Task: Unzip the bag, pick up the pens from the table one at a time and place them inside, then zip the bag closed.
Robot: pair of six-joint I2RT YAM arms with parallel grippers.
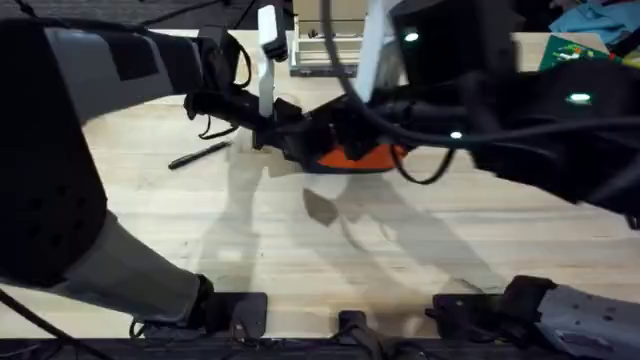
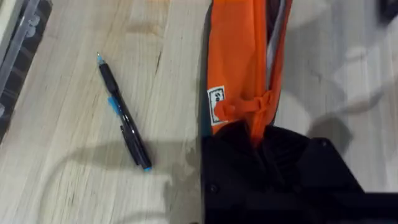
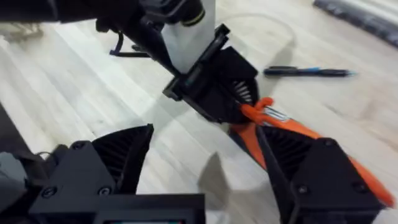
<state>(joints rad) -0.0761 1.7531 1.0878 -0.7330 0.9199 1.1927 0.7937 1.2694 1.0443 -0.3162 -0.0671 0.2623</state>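
Observation:
The bag's end by the orange tab is covered by my left gripper. I should let go of the bag with that gripper next, as the zipper is already open.
The orange bag (image 1: 358, 157) lies at the middle of the table (image 1: 300, 250), its far part under the dark right arm. In the left wrist view the bag (image 2: 239, 56) shows a grey gap along its zipper line. My left gripper (image 2: 258, 134) is shut on the bag's near end, by the orange tab (image 2: 249, 107). From the right wrist I see that same left gripper (image 3: 239, 102) holding the bag (image 3: 311, 140). My right gripper (image 3: 205, 165) hovers above the bag, open and holding nothing. One black pen (image 1: 200, 155) with blue accents lies left of the bag, apart from it (image 2: 124, 118) (image 3: 308, 73).
A dark case edge (image 2: 18, 50) lies at the table's side beyond the pen. White clutter (image 1: 320, 45) and a green item (image 1: 575, 45) sit along the back edge. Bare wood stretches in front of the bag toward the arm bases.

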